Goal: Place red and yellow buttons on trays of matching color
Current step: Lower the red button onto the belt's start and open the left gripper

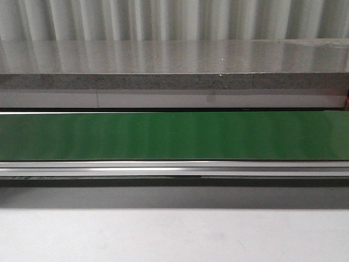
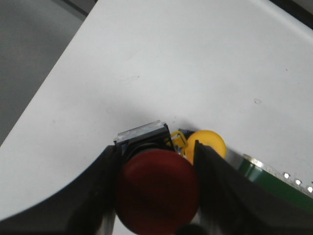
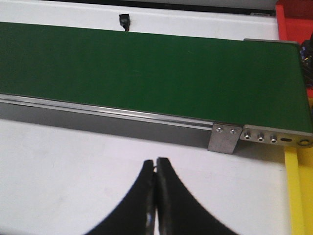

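The dark base is beside the green belt's corner [image 2: 264,180], so the red button [image 2: 156,188] would miss if I opened now. My left gripper should move about 14 cm across, over the belt's start, and lower about 5 cm first, then let go of the button.
In the left wrist view a red button [image 2: 156,188] with a dark square base fills the space between my black fingers. My left gripper [image 2: 157,149] is shut on it, over the white table [image 2: 171,63]. A yellow button [image 2: 209,142] lies just past one finger, close to the red button's base. Over bare table in front of the belt, my right gripper [image 3: 156,161] is shut with nothing in it. A red tray [image 3: 293,19] shows at the belt's far end corner, and a yellow tray [image 3: 298,191] edge sits beside the belt's end. Neither gripper appears in the front view.
A long green conveyor belt [image 1: 174,136] with an aluminium frame crosses the table; its end bracket [image 3: 225,138] is near my right gripper, and its corner [image 2: 274,178] is near the yellow button. The table's edge [image 2: 54,73] runs along one side in the left wrist view.
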